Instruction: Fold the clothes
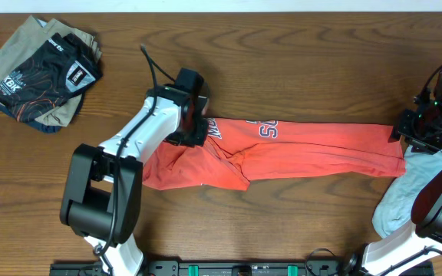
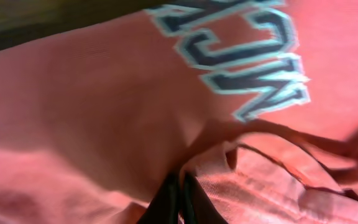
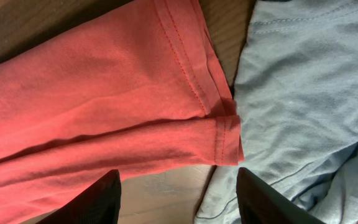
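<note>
My right gripper grabs the coral-red T-shirt by its stitched hem end (image 1: 394, 151) next, to fold that end over toward the lettering (image 1: 265, 129).
The coral-red T-shirt (image 1: 298, 149) lies stretched in a long band across the table, its lettering near the left end. My left gripper (image 1: 192, 126) sits on the shirt's left part; in the left wrist view its fingers (image 2: 180, 198) are shut on a pinch of the red T-shirt (image 2: 104, 106). My right gripper (image 1: 414, 132) hovers at the shirt's right end. In the right wrist view it (image 3: 178, 196) is open and empty above bare wood, with the red hem (image 3: 104, 106) and the pale blue-grey garment (image 3: 303, 81) beyond it.
The pale blue-grey garment (image 1: 413, 188) lies bunched at the right edge under my right arm. A pile of dark and khaki clothes (image 1: 41, 73) lies at the far left. The wooden table (image 1: 298, 69) runs across the view.
</note>
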